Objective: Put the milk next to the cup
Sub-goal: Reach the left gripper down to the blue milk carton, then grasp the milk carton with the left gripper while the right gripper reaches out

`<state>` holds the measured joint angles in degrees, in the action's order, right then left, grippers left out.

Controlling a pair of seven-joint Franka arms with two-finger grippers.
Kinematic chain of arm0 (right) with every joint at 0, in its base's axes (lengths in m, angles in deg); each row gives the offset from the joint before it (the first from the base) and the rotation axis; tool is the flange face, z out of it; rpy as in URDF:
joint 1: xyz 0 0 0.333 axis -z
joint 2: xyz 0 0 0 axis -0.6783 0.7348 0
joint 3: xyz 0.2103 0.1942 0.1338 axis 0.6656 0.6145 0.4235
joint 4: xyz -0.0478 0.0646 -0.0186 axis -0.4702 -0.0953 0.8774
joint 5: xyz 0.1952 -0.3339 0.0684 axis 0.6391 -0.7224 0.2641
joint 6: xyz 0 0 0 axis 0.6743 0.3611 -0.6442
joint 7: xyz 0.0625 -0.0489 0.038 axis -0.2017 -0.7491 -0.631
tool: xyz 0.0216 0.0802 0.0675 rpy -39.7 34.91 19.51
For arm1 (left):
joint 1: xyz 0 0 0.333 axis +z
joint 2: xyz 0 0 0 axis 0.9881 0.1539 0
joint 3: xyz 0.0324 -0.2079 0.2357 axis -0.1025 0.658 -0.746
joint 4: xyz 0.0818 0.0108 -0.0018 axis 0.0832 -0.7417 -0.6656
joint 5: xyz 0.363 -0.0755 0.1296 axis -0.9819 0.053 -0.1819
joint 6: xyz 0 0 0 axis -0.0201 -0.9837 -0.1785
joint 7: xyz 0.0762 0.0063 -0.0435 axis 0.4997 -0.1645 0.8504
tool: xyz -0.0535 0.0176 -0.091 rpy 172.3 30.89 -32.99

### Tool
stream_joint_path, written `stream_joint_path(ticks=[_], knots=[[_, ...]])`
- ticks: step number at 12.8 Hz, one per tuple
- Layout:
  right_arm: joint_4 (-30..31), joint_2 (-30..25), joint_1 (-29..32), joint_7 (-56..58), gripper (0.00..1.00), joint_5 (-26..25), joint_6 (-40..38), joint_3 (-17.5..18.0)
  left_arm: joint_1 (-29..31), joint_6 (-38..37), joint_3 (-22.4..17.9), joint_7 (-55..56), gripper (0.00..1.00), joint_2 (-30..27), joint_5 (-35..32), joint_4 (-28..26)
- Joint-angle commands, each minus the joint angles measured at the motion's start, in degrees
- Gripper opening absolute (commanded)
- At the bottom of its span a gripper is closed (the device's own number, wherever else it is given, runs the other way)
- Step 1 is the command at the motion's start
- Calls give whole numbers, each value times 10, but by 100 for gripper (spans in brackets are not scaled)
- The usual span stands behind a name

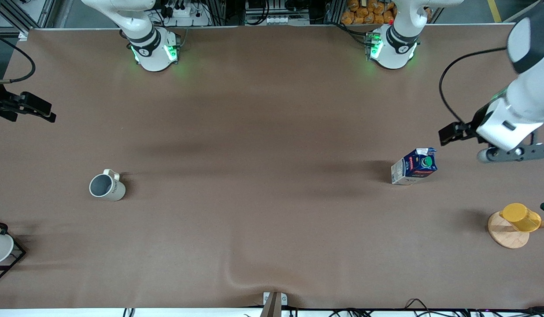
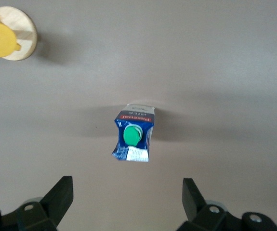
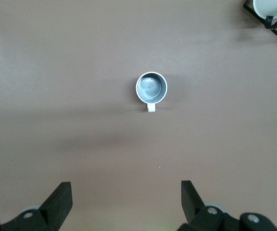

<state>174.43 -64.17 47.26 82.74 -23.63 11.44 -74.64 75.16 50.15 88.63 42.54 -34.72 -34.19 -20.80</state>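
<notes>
The left gripper grabs the milk carton by its green-capped top (image 1: 426, 158) next, to place the milk beside the cup (image 1: 106, 186).
The milk (image 1: 414, 166), a dark blue carton with a green cap, stands on the table toward the left arm's end. It also shows in the left wrist view (image 2: 133, 137). My left gripper (image 1: 516, 152) hangs in the air beside it, open and empty (image 2: 127, 199), not touching it. The cup (image 1: 107, 186), a cream-white mug with a grey inside, stands toward the right arm's end. My right gripper (image 3: 126, 202) is open and empty high above the table, with the cup (image 3: 151, 87) below it. In the front view only its black hand (image 1: 20, 106) shows at the edge.
A yellow cup (image 1: 520, 217) on a wooden disc (image 1: 506, 233) stands near the left arm's end, nearer to the front camera than the milk. A white cup in a black wire frame (image 1: 1, 248) sits at the right arm's end. The brown cloth bulges at its front edge (image 1: 254, 277).
</notes>
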Motion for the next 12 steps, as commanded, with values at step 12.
stream_joint_path(ticks=[12], knots=[[4, 240, 14, 37, 100, 3, 191, 7, 20, 196, 2, -40, 100, 46, -3, -179]])
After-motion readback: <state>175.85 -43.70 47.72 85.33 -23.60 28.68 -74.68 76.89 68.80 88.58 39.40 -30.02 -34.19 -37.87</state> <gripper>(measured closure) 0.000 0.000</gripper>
